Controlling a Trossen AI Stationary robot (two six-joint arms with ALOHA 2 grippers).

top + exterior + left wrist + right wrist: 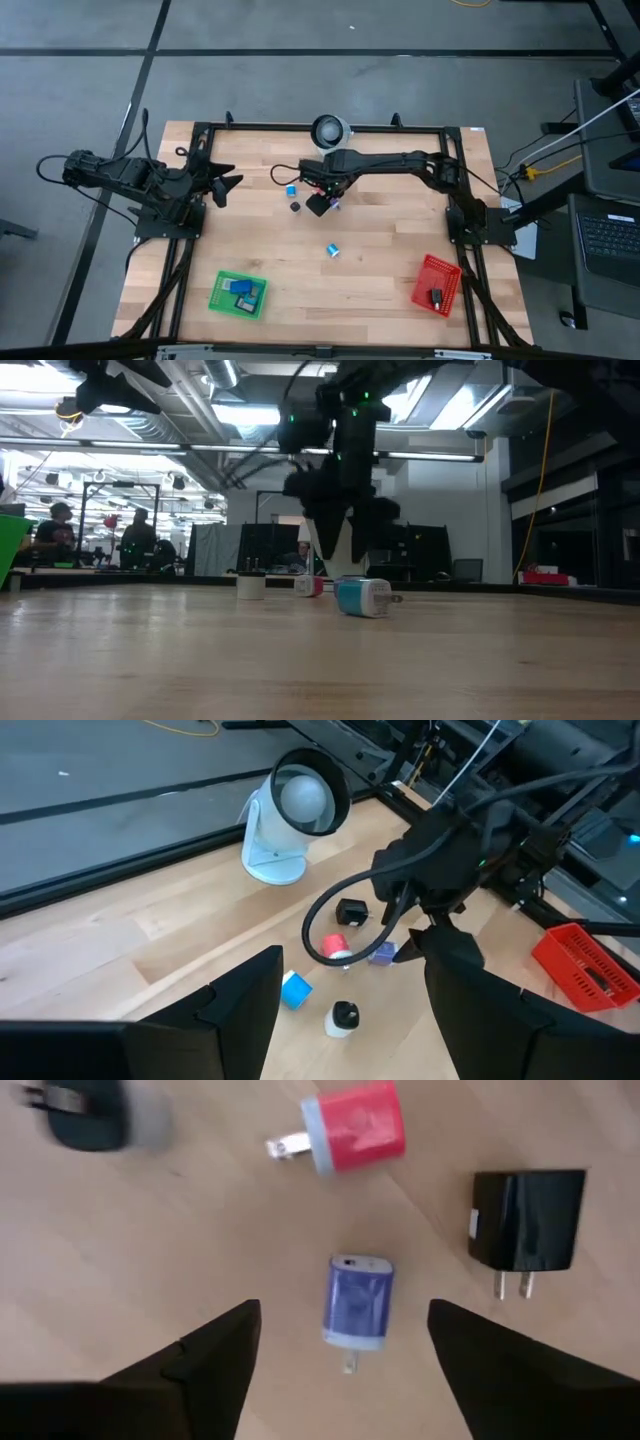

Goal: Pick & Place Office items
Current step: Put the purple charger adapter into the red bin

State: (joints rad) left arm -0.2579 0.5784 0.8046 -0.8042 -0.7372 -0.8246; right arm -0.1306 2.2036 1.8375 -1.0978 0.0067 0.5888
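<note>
My right gripper should lower about 4 cm next, before it closes on the purple-blue plug. Bare tabletop shows between my fingers and the plug, so closing now would miss it.
Several small plug-shaped office items lie flat on the table's middle. In the right wrist view I see a purple-blue one, a red one, a black one and a dark one. My right gripper hangs open above the purple-blue item, one finger on either side, touching nothing. Another blue item lies alone toward the near edge. My left gripper waits open at the table's left, pointing at the group.
A green mesh basket with blue items sits near the near-left corner. A red mesh basket with a black item sits near-right. A white cup-shaped object on a base stands at the far edge. People show in the room beyond.
</note>
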